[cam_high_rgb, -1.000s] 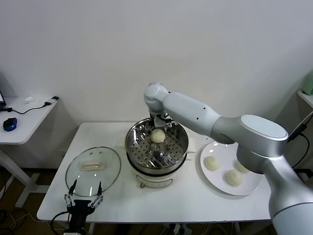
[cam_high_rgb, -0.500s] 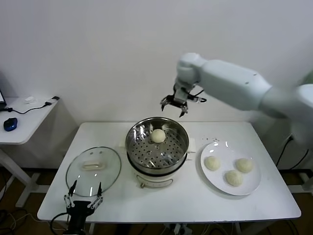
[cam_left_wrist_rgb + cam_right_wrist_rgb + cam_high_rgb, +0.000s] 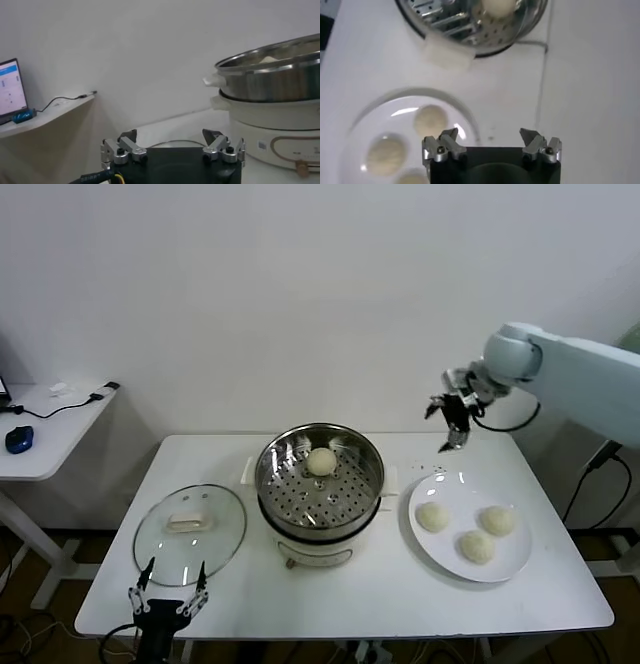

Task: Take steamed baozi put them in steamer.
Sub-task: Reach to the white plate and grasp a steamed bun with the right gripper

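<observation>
My right gripper grips the baozi nearest the steamer (image 3: 432, 517) by its rounded sides next, to add another to the steamer (image 3: 320, 484).
The steel steamer (image 3: 320, 484) stands mid-table on its cream base, with one baozi (image 3: 321, 461) on its perforated tray near the back. Three more baozi (image 3: 432, 517) (image 3: 497, 520) (image 3: 476, 547) lie on the white plate (image 3: 455, 489) to the right. My right gripper (image 3: 441, 428) hangs open and empty in the air over the plate's far edge. Its wrist view looks down on the plate (image 3: 370, 112), the nearest baozi (image 3: 430, 120) and the steamer (image 3: 470, 30). My left gripper (image 3: 168, 599) is parked open at the table's front left edge.
A round glass lid (image 3: 190, 529) lies flat on the table left of the steamer, just beyond my left gripper (image 3: 172, 136). A side desk (image 3: 50, 424) with a blue mouse stands far left. The wall runs close behind the table.
My right gripper has risen out of the steamer, leaving the baozi on the tray, and swung right to above the plate's far edge. The left arm has stayed put.
</observation>
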`<action>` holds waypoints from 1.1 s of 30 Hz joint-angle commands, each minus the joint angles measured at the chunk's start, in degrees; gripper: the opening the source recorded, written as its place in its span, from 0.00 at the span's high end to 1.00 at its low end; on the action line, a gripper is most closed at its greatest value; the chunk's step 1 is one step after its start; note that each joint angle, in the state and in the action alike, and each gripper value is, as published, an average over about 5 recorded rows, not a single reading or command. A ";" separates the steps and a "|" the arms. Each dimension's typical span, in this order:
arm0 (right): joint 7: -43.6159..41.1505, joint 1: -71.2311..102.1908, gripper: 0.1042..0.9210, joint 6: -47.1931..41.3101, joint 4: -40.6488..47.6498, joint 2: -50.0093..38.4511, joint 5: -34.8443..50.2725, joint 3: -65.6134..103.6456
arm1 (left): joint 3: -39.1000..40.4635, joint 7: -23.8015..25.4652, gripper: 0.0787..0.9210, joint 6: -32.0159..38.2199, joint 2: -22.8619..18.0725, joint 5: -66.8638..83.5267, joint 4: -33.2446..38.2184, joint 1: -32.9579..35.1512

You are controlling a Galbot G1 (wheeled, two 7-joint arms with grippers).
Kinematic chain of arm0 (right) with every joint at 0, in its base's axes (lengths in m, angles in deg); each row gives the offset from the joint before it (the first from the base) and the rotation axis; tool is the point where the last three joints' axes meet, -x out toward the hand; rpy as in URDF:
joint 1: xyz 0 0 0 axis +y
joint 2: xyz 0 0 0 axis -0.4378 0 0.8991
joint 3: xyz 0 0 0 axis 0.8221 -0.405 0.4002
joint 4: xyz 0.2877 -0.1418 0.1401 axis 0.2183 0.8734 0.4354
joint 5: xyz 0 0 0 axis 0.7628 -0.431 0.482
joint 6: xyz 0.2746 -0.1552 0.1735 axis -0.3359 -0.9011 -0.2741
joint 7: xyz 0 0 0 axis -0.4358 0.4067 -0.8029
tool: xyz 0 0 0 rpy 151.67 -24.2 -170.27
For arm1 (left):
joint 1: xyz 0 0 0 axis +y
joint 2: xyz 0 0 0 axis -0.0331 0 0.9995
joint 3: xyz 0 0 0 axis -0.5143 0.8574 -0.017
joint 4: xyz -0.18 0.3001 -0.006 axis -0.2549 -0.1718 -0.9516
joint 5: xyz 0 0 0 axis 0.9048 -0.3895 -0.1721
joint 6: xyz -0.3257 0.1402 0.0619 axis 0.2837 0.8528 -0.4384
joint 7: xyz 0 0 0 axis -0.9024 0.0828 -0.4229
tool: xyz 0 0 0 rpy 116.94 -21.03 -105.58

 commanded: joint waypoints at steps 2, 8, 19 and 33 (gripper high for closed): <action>-1.37 18.20 0.12 -6.21 2.15 -2.76 -6.44 8.83 | -0.26 -0.30 0.12 -0.13 -0.26 -0.17 -0.29 0.51; 0.99 24.42 0.12 -5.20 5.71 2.28 -8.08 14.33 | -0.31 -0.52 0.12 -0.10 -0.38 -0.59 -0.86 0.48; 0.94 26.11 0.12 -4.23 12.24 7.66 -10.53 15.94 | 0.10 -0.46 0.12 0.23 -0.87 -1.01 -1.61 0.31; 0.40 26.71 0.21 -3.77 14.83 9.07 -11.38 16.52 | 0.12 -0.48 0.12 0.63 -1.33 -0.98 -1.97 0.44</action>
